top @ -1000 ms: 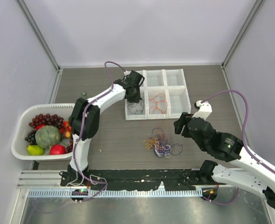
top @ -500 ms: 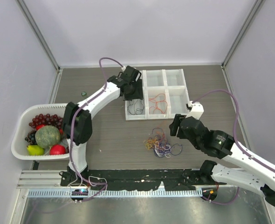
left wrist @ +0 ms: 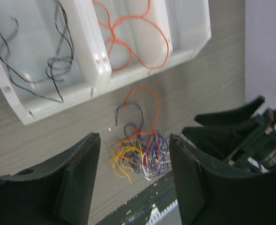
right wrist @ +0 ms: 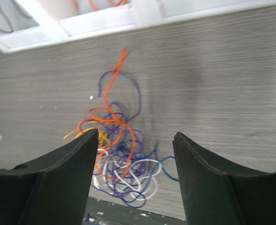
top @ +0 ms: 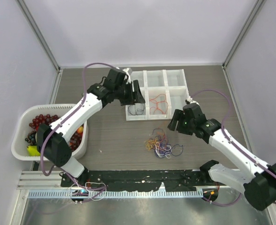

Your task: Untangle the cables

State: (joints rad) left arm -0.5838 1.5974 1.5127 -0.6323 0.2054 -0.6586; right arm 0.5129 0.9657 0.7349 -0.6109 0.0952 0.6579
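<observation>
My right gripper needs to pull the cable free of the tangle, so next it should grab the orange cable by its loop sticking out toward the tray.
The cables lie as a small tangle of orange, yellow, purple, blue and white strands on the table in front of a white compartment tray. One black cable lies in the tray's near-left compartment. An orange cable lies in the compartment next to it. My left gripper hangs open and empty over the tray's left edge. My right gripper is open and empty, above and just right of the tangle.
A white basket of fruit stands at the left edge, beside the left arm. A black rail runs along the near edge just below the tangle. Grey walls close the table on three sides.
My left gripper has opened and risen up from the near-left compartment, where the black cable now lies loose. My right gripper has moved left toward the tangle and opened a little wider.
</observation>
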